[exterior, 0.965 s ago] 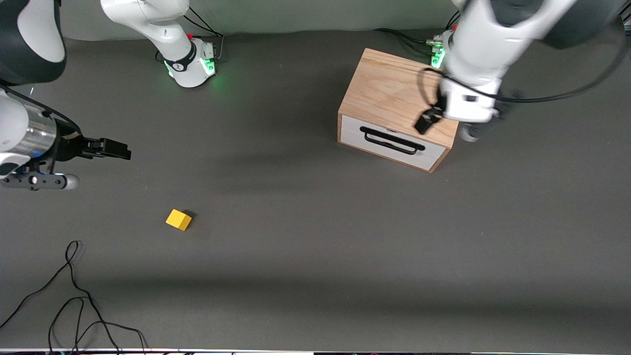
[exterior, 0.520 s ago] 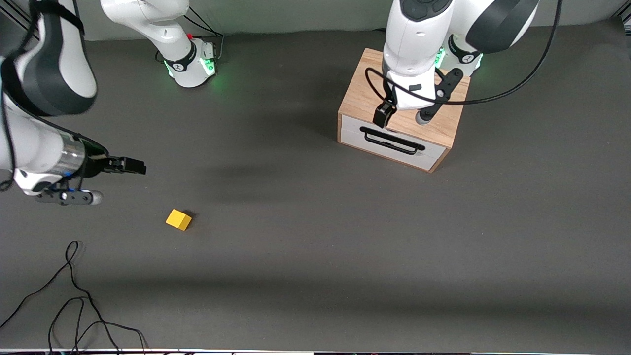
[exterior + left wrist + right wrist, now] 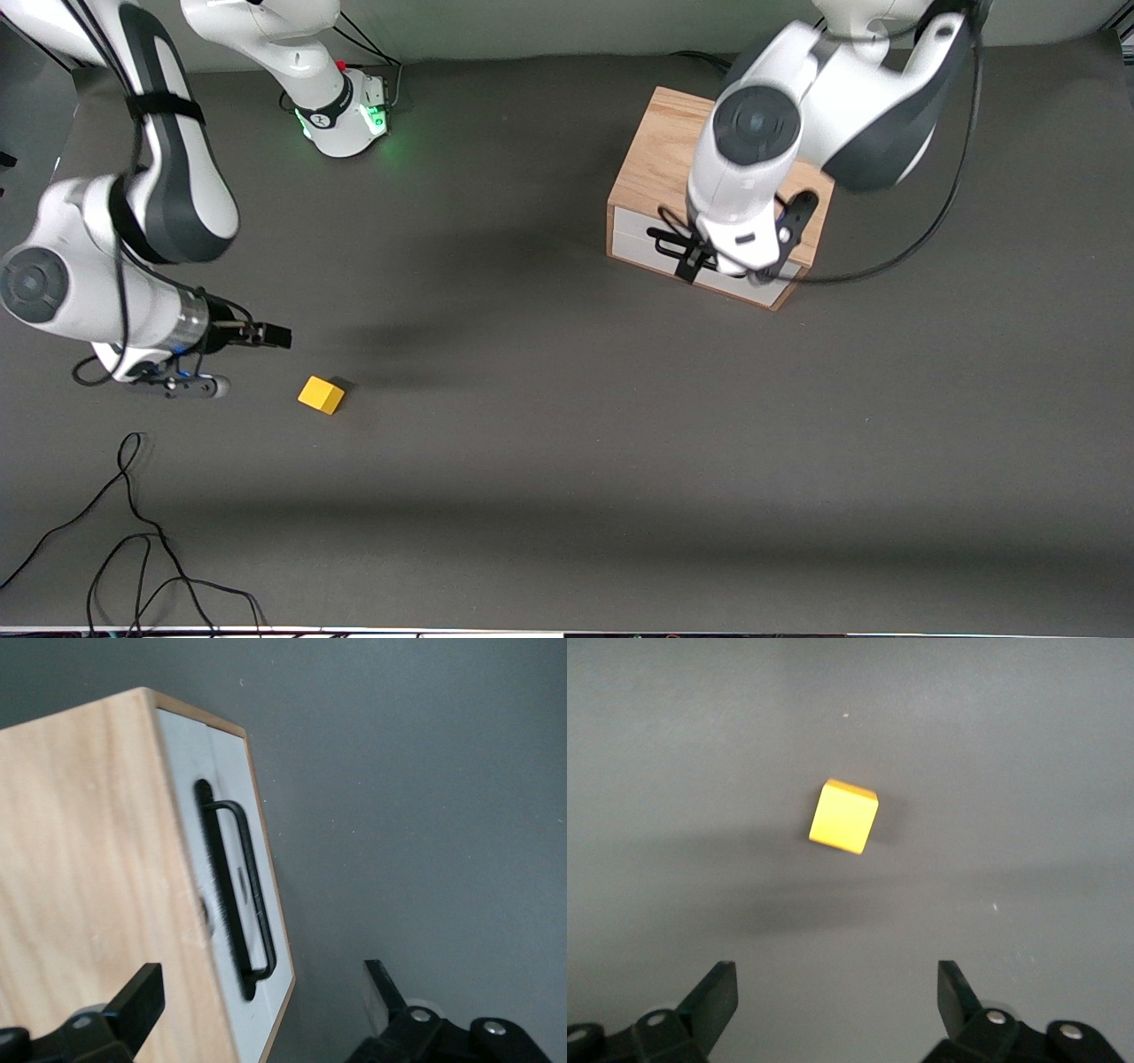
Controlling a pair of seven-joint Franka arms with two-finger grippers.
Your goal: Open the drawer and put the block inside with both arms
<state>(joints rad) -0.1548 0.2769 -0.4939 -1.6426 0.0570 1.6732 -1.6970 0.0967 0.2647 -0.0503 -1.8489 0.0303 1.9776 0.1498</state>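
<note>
The yellow block needs to go inside the drawer. My right gripper should grab it by its body [image 3: 320, 394] [image 3: 843, 817] next, so that I can place it there.
The drawer [image 3: 631, 239] is shut in the light oak cabinet [image 3: 660, 164]; its white front and black bar handle [image 3: 663, 237] face the front camera. My left gripper [image 3: 700, 264] is open over the cabinet's front edge, above the handle. In the left wrist view the handle [image 3: 252, 895] runs down the white front [image 3: 190, 749], and my left gripper [image 3: 261, 983] straddles the front edge. The yellow block [image 3: 321, 394] lies on the table toward the right arm's end. My right gripper [image 3: 276, 337] is open and empty beside it. In the right wrist view the block [image 3: 844, 816] lies ahead of my right gripper [image 3: 833, 979].
Loose black cables [image 3: 133, 540] lie near the table's front edge at the right arm's end. The right arm's green-lit base [image 3: 350, 115] stands at the back. A black cable [image 3: 895, 257] hangs from the left arm beside the cabinet.
My left arm has swung from over the cabinet top to over the drawer's front and handle. My right gripper has moved closer to the block.
</note>
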